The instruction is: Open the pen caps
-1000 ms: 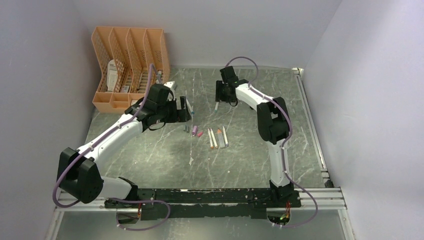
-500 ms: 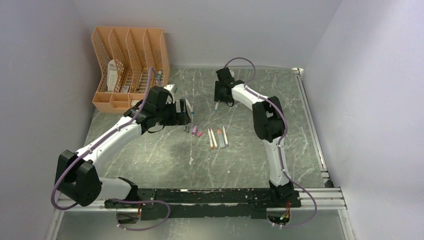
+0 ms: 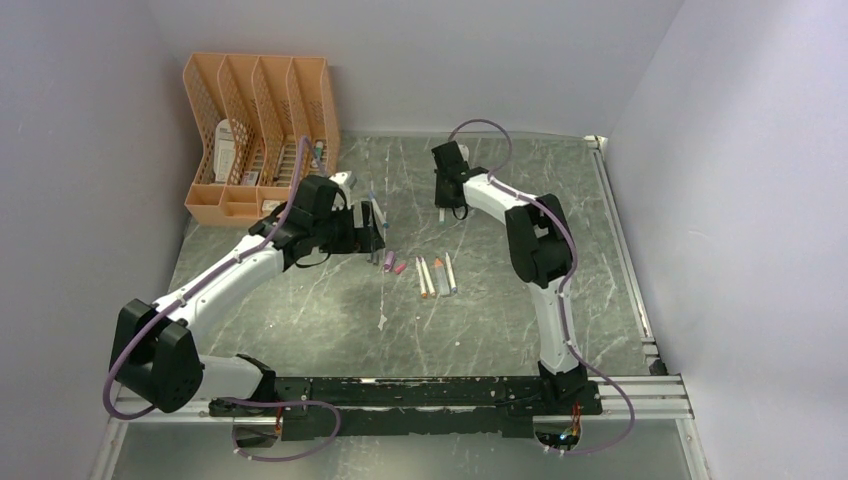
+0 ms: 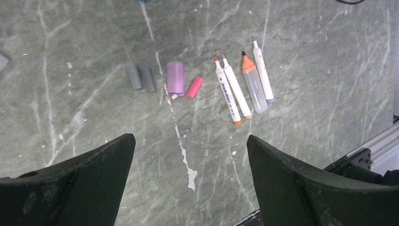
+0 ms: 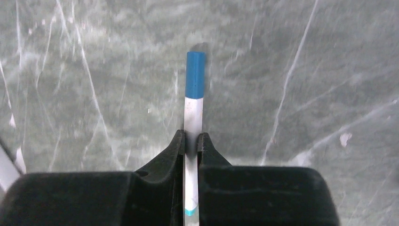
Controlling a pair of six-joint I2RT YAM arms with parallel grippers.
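Observation:
My left gripper grabs only the pen's blue cap (image 5: 195, 74) next, to open the pen, and leaves the pen's white body to my right gripper.
My right gripper (image 5: 191, 139) is shut on the white barrel of a pen (image 5: 193, 115) at the far middle of the table. That pen's blue cap (image 5: 195, 74) sticks out beyond the fingertips, still on the pen. In the top view this gripper (image 3: 446, 205) points down at the table. My left gripper (image 4: 189, 137) hangs open and holds nothing, above bare table. Ahead of it lie loose pen caps: two grey (image 4: 141, 77), one purple (image 4: 175, 77) and one pink (image 4: 194, 87). Beside them lie several uncapped pens (image 4: 236, 89).
An orange file organizer (image 3: 258, 130) stands at the back left. A thin pen (image 3: 372, 195) lies just beyond my left gripper (image 3: 372, 228). A metal rail (image 3: 625, 250) runs along the table's right edge. A small white scrap (image 3: 382, 321) lies mid-table.
My right gripper has closed from half open onto the pen's barrel. The left arm has shifted slightly and stays wide open.

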